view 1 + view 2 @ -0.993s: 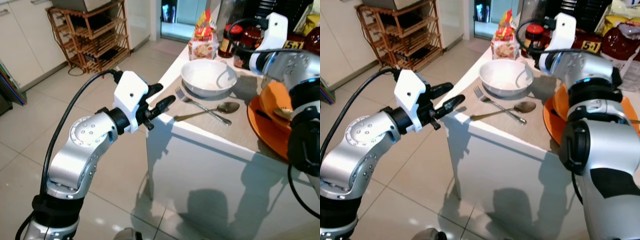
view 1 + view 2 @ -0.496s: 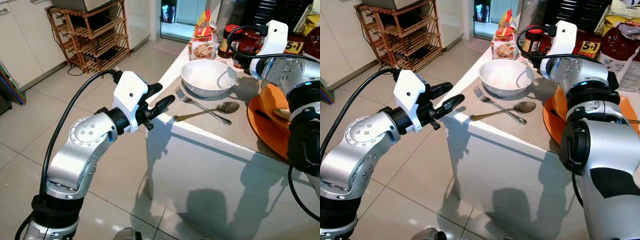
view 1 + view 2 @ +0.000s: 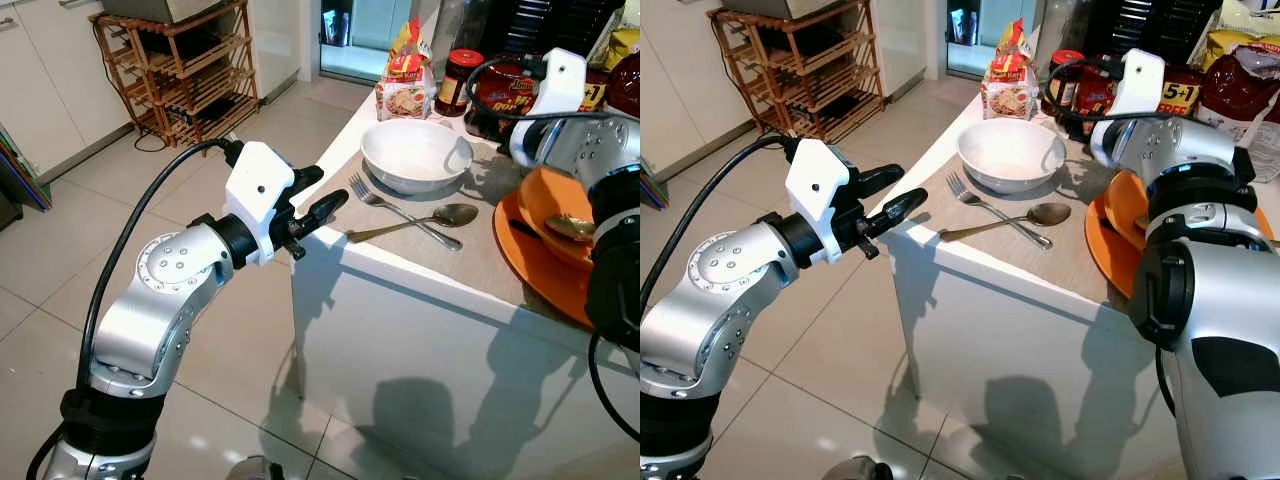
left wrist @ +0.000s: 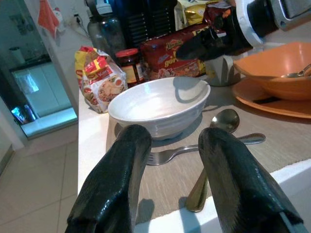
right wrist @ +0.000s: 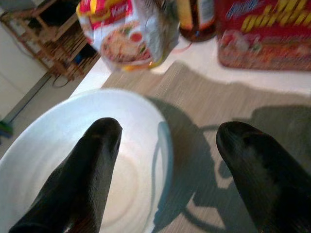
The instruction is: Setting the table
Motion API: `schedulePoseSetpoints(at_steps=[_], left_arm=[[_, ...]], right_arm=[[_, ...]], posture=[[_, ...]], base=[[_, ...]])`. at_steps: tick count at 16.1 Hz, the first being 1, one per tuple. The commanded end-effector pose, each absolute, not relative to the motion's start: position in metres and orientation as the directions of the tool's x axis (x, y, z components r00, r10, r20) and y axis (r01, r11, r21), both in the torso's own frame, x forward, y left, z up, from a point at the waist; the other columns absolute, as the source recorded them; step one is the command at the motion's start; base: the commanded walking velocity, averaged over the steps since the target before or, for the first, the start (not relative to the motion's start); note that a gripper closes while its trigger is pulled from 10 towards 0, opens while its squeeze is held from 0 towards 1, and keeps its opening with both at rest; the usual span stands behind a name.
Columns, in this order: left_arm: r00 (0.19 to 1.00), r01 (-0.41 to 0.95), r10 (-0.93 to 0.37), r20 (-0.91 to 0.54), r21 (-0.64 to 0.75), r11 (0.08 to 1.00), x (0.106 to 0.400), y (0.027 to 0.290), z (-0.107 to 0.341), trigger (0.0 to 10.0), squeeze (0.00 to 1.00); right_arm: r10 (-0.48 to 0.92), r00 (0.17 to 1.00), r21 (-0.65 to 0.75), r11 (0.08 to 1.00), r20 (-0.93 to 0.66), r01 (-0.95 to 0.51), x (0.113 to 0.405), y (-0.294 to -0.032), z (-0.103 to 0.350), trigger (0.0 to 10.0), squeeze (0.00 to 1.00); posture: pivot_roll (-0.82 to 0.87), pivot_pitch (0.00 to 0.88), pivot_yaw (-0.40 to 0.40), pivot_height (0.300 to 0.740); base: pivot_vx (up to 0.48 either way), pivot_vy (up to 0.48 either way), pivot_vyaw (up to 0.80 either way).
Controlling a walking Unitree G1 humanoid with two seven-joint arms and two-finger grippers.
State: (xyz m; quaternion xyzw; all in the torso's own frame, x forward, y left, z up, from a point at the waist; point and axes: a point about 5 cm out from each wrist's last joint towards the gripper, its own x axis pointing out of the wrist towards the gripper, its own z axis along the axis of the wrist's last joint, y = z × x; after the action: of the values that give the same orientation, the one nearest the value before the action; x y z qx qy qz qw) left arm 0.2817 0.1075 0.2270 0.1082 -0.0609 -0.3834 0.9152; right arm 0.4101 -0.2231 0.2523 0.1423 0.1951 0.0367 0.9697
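Next, the right gripper picks up the white bowl by its thin rim (image 3: pixel 471 153) (image 5: pixel 168 153), one finger inside. The bowl spreads wider than my open fingers.
A white bowl (image 3: pixel 415 155) stands on a beige placemat (image 3: pixel 480 245) near the table's corner, with a fork (image 3: pixel 400 208) and a spoon (image 3: pixel 425 220) crossed in front of it. To the right, an orange bowl (image 3: pixel 555 200) holding another spoon rests on an orange plate (image 3: pixel 530 265). My left gripper (image 3: pixel 333 184) hovers open just off the table corner, pointing at the cutlery. My right gripper (image 5: pixel 167 131) is open and empty, above the mat beside the white bowl's (image 5: pixel 73 165) right rim.
A noodle packet (image 3: pixel 405 75), a red-lidded jar (image 3: pixel 457 80) and red snack packs (image 3: pixel 505 95) line the back of the table (image 3: pixel 420 330). A wooden rack (image 3: pixel 185 70) stands across the tiled floor at the far left, and a doorway opens behind the table.
My right arm has moved only slightly, staying near the white bowl. The left arm and the tableware have stayed put.
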Motion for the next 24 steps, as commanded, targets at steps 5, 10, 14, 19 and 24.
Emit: schedulePoseSetpoints(at_steps=[5, 10, 14, 19, 24], left_arm=[[0.685, 0.697, -0.728, 0.037, 0.257, 0.669, 0.283, 0.103, 0.233, 10.0, 0.0], [0.679, 0.705, -0.734, 0.029, 0.256, 0.662, 0.282, 0.102, 0.232, 10.0, 0.0], [0.68, 0.703, -0.732, 0.029, 0.256, 0.663, 0.282, 0.102, 0.231, 10.0, 0.0], [0.68, 0.703, -0.733, 0.03, 0.26, 0.662, 0.282, 0.102, 0.232, 10.0, 0.0], [0.669, 0.714, -0.743, 0.024, 0.257, 0.652, 0.281, 0.1, 0.232, 10.0, 0.0]], right_arm=[[0.246, 0.889, 0.504, 0.863, -0.386, -0.02, 0.407, -0.213, 0.24, 10.0, 0.0], [0.259, 0.826, 0.473, 0.881, -0.501, 0.01, 0.402, -0.201, 0.215, 10.0, 0.0], [0.258, 0.827, 0.492, 0.87, -0.5, 0.026, 0.402, -0.198, 0.208, 5.3, 0.0], [0.243, 0.843, 0.502, 0.864, -0.48, 0.037, 0.403, -0.2, 0.209, 0.0, 0.0], [0.244, 0.85, 0.513, 0.858, -0.467, 0.036, 0.404, -0.2, 0.211, 0.0, 0.0]], posture=[[0.01, 0.024, 0.01, 0.74], [0.01, 0.021, 0.006, 0.74], [0.01, 0.024, 0.003, 0.74], [0.01, 0.022, 0.007, 0.74], [0.01, 0.024, 0.009, 0.74]], base=[[0.0, 0.0, 0.0], [0.0, 0.0, 0.0], [0.0, 0.0, 0.0], [0.0, 0.0, 0.0], [0.0, 0.0, 0.0]])
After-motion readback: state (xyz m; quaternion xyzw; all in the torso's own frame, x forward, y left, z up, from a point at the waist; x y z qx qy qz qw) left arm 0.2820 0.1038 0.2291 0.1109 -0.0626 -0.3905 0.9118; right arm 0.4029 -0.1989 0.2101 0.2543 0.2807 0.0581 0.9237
